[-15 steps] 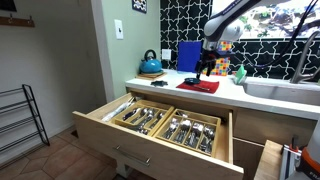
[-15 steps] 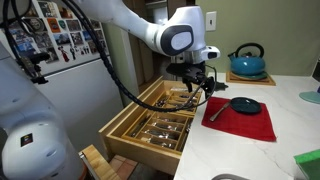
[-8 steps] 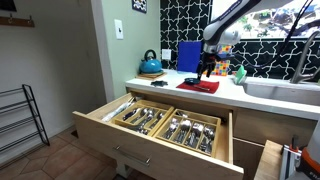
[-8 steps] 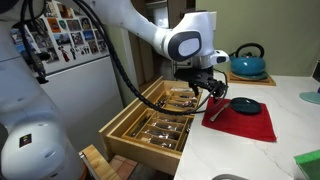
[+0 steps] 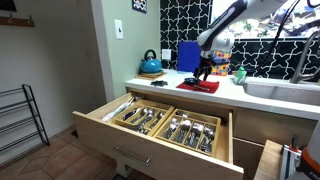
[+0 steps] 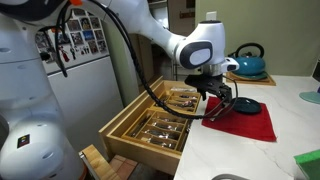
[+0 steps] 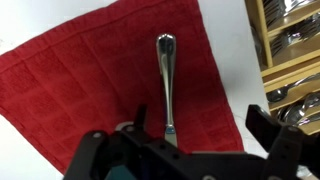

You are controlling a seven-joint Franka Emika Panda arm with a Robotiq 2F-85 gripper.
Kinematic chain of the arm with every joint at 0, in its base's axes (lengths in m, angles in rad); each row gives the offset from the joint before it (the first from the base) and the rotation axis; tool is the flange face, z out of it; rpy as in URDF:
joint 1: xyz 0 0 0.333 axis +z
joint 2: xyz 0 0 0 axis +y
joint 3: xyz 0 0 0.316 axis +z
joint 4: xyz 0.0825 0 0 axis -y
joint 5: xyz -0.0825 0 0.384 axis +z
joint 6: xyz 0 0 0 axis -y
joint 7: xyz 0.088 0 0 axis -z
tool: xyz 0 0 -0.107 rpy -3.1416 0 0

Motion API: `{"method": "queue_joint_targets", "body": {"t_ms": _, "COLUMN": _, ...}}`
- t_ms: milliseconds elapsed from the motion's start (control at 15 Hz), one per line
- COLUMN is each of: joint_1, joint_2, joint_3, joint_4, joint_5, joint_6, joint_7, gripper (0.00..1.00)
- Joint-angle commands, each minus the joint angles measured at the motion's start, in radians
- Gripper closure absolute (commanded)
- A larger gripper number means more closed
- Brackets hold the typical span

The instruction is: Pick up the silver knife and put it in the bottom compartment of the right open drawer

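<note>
The silver knife's body (image 7: pixel 168 100) and the red cloth (image 7: pixel 90 90) are still below my fingers, so my gripper needs to go lower before it closes on the knife.
The silver knife (image 7: pixel 165 85) lies lengthwise on a red cloth (image 7: pixel 90 90) on the white counter, rounded handle end away from me. My gripper (image 7: pixel 200 118) is open and hovers just above the cloth, with the knife's blade between the fingers, nearer one finger. In both exterior views the gripper (image 5: pixel 205 70) (image 6: pixel 222 96) hangs over the red cloth (image 5: pixel 198 86) (image 6: pixel 245 122). The left open drawer (image 5: pixel 105 121) (image 6: pixel 128 137) stands pulled out below the counter, with two wooden trays full of cutlery (image 5: pixel 165 122). The knife can be seen on the red cloth in both exterior views.
A blue kettle (image 5: pixel 150 65) (image 6: pixel 247 63) stands at the back of the counter. A dark round object (image 6: pixel 246 105) lies on the cloth's far part. A sink (image 5: pixel 285 90) is set in the counter. A narrower wooden drawer (image 5: pixel 268 160) is open beside the wide one.
My gripper has moved a little sideways over the red cloth and come lower over it. The knife and drawer have not moved.
</note>
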Motion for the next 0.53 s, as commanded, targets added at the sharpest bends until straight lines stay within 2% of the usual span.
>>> {"method": "queue_joint_targets", "body": {"t_ms": 0, "joint_1": -0.035, "joint_2": 0.078, "joint_3": 0.020, "joint_4": 0.051, "joint_5": 0.028, "joint_6": 0.019, "joint_7": -0.025, "gripper": 0.00}}
{"method": "queue_joint_targets", "body": {"t_ms": 67, "joint_1": -0.041, "joint_2": 0.090, "joint_3": 0.024, "joint_4": 0.059, "joint_5": 0.029, "joint_6": 0.017, "joint_7": -0.025, "gripper": 0.00}}
{"method": "queue_joint_targets", "body": {"t_ms": 133, "joint_1": -0.046, "joint_2": 0.101, "joint_3": 0.029, "joint_4": 0.067, "joint_5": 0.028, "joint_6": 0.018, "joint_7": -0.023, "gripper": 0.08}}
{"method": "queue_joint_targets", "body": {"t_ms": 200, "joint_1": -0.051, "joint_2": 0.111, "joint_3": 0.033, "joint_4": 0.074, "joint_5": 0.024, "joint_6": 0.020, "joint_7": -0.018, "gripper": 0.17}}
{"method": "queue_joint_targets", "body": {"t_ms": 267, "joint_1": -0.053, "joint_2": 0.120, "joint_3": 0.035, "joint_4": 0.079, "joint_5": 0.012, "joint_6": 0.025, "joint_7": -0.010, "gripper": 0.32}}
{"method": "queue_joint_targets", "body": {"t_ms": 333, "joint_1": -0.056, "joint_2": 0.129, "joint_3": 0.037, "joint_4": 0.085, "joint_5": 0.007, "joint_6": 0.026, "joint_7": -0.003, "gripper": 0.41}}
{"method": "queue_joint_targets", "body": {"t_ms": 400, "joint_1": -0.058, "joint_2": 0.136, "joint_3": 0.039, "joint_4": 0.091, "joint_5": 0.001, "joint_6": 0.026, "joint_7": 0.001, "gripper": 0.35}}
{"method": "queue_joint_targets", "body": {"t_ms": 467, "joint_1": -0.060, "joint_2": 0.143, "joint_3": 0.041, "joint_4": 0.097, "joint_5": -0.003, "joint_6": 0.027, "joint_7": 0.003, "gripper": 0.36}}
